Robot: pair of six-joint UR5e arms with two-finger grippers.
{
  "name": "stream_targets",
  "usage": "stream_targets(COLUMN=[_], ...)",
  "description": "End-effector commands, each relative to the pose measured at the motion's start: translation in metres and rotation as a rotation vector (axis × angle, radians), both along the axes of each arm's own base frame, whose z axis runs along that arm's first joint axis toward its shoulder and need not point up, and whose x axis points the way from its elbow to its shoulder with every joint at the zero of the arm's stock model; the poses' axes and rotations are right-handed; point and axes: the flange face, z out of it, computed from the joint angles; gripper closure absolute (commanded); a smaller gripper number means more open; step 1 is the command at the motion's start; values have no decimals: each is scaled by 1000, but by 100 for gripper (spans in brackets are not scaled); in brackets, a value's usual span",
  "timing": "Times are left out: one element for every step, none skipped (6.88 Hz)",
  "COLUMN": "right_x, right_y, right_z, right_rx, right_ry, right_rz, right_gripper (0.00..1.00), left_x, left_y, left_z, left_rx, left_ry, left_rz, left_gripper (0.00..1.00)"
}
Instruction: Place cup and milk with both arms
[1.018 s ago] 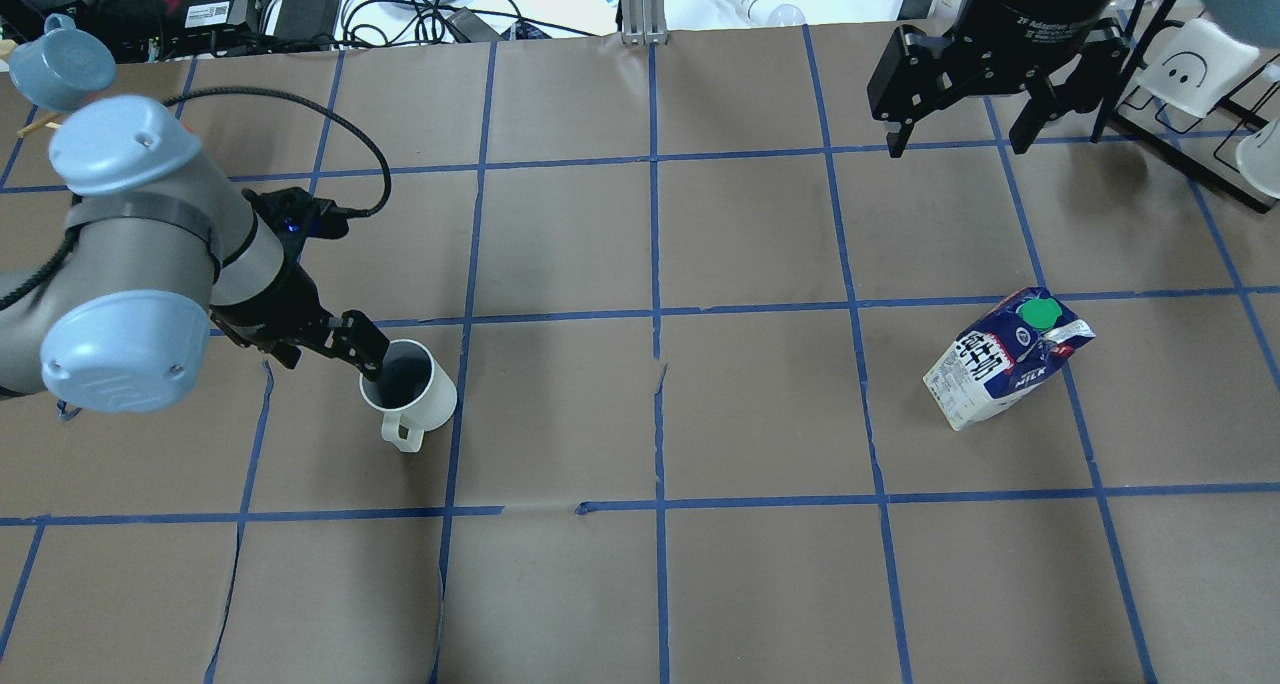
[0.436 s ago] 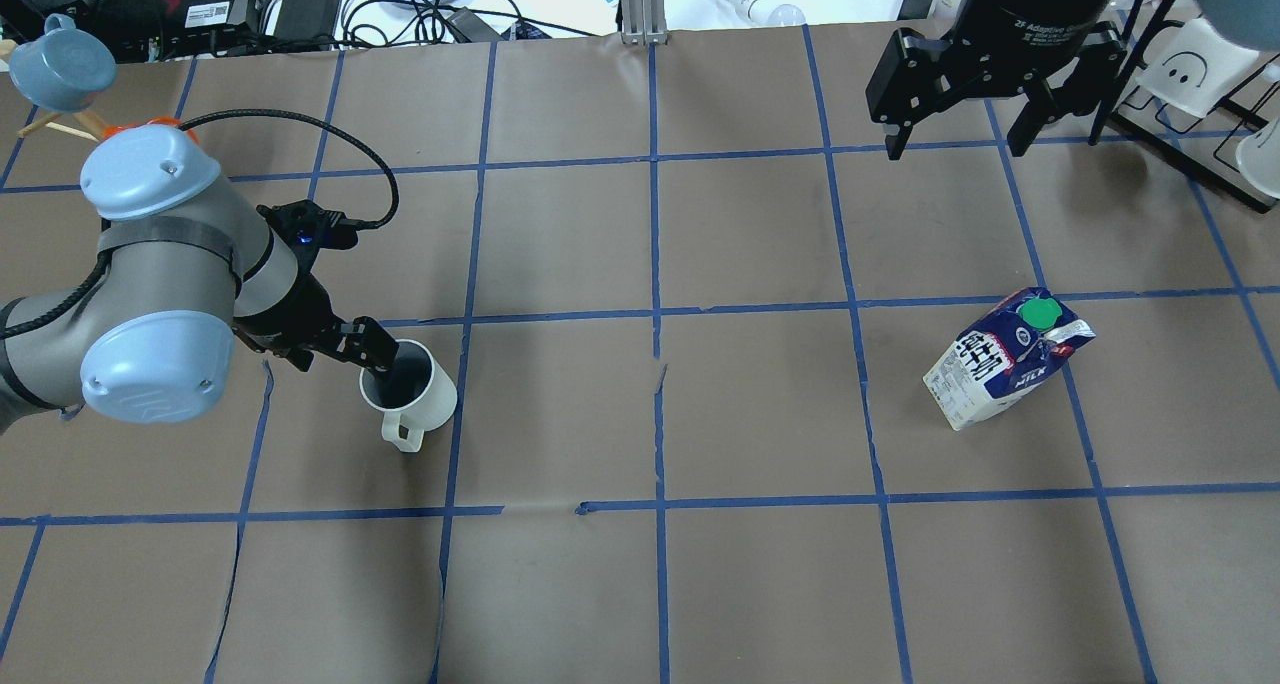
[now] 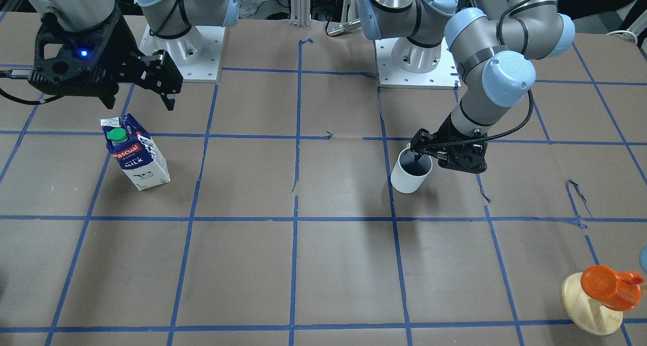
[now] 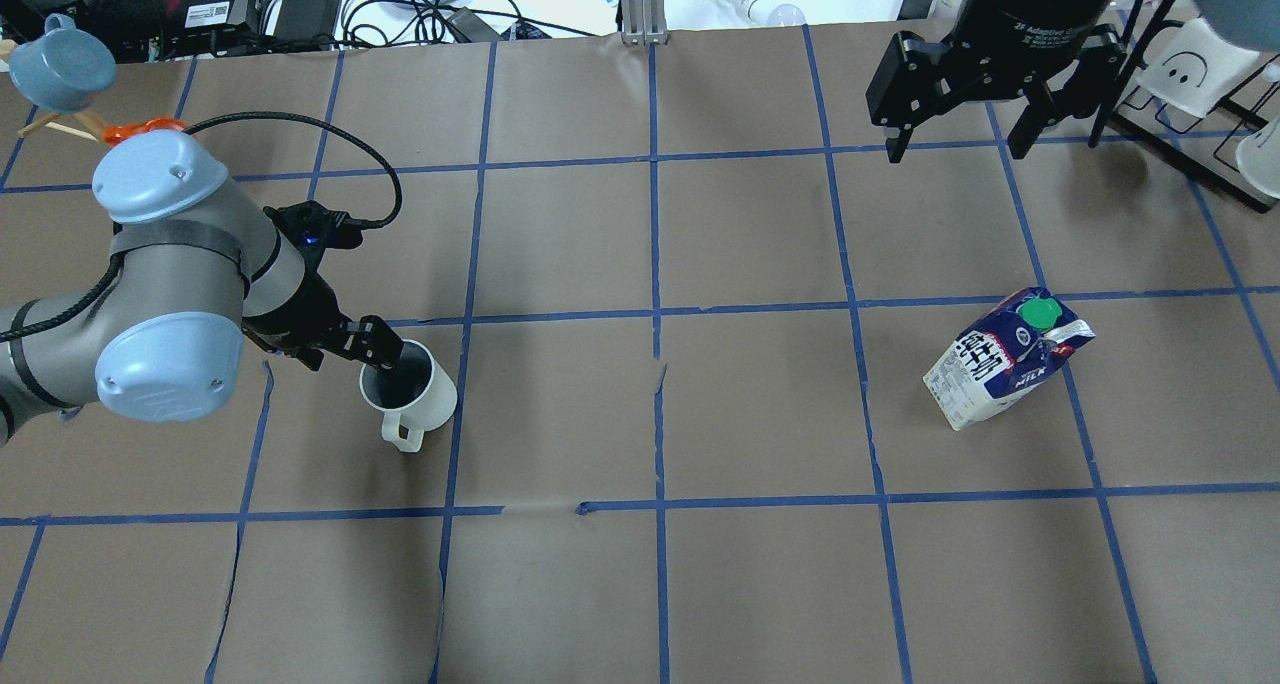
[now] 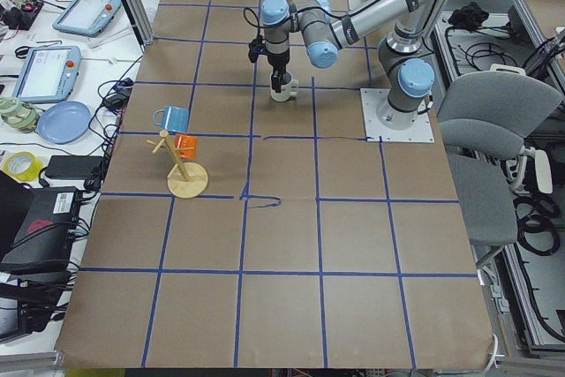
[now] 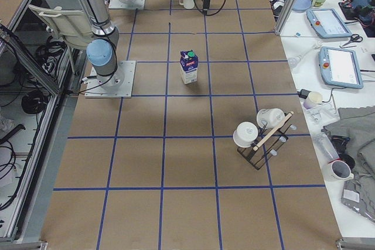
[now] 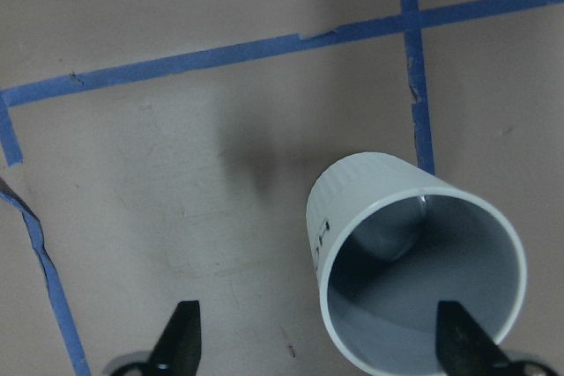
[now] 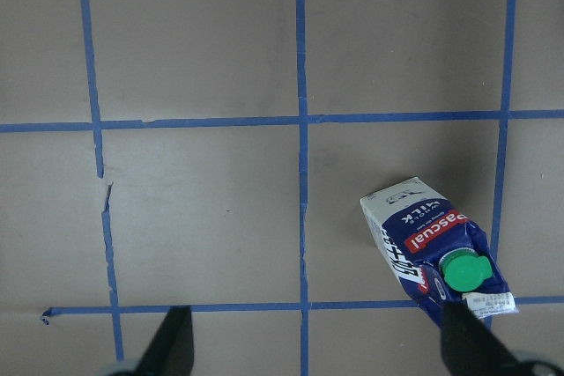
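Observation:
My left gripper grabs the white cup (image 3: 405, 181) by its rim (image 3: 424, 170) next. Then it places the cup.
The white cup (image 4: 418, 392) stands upright left of the middle, its handle toward the robot; it also shows in the front view (image 3: 410, 178) and the left wrist view (image 7: 414, 261). My left gripper (image 4: 376, 356) is open and low at the cup's rim. One finger (image 7: 460, 339) is over the cup's mouth, the other (image 7: 179, 339) is outside it over the paper. The milk (image 4: 1005, 369) stands on the right, also in the front view (image 3: 136, 156) and the right wrist view (image 8: 434, 248). My right gripper (image 4: 955, 146) is open and empty, high above the table beyond the milk.
A wooden stand (image 3: 590, 308) with an orange cup and a blue cup (image 4: 58, 64) is at the far left. A black rack with white cups (image 4: 1195, 74) is at the far right. Cables and devices lie beyond the table's far edge. Blue tape lines grid the brown paper.
My left arm has come down, lowering its gripper to the cup's rim. The cup, the milk and the right gripper have hardly moved.

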Motion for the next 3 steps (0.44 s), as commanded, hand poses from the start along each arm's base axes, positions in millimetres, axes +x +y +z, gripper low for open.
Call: stream_targets(right_x=[0,0,0], right_y=[-1,-1,-1], right_z=[-1,0,-1], right_rx=[1,-1,1], right_ry=[-1,-4,-4], right_rz=[-1,-1,-1], right_gripper=[0,0,0], left_x=[0,0,-6], left_y=[-2,-3,-5], left_z=[-14,-20,-25], left_rx=[33,46,45], left_ry=[9,15,78], left_rz=[26,28,34], left_gripper=[26,65,92])
